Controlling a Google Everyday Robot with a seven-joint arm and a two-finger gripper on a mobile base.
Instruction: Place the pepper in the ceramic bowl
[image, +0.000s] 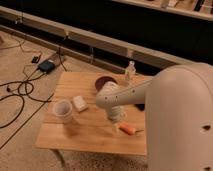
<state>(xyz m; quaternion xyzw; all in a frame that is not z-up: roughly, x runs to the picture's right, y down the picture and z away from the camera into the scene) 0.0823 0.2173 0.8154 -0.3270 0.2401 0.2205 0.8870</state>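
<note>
I will grab the pepper next by its orange body (126, 129) with my gripper, so that I can place it in the ceramic bowl (104, 81).
The pepper (127, 129), small and orange with a thin dark stem, lies on the wooden table (90, 132) near its front right. My gripper (118, 118) hangs at the end of the white arm, just above and left of the pepper, open and holding nothing. The dark maroon ceramic bowl (104, 81) sits at the back of the table, partly hidden behind my wrist. My bulky forearm (175, 110) covers the table's right side.
A whitish plastic cup (62, 110) stands at the front left, with a pale cream block (79, 103) beside it. A clear bottle (130, 71) stands at the back edge. Cables and a dark box (46, 65) lie on the floor to the left.
</note>
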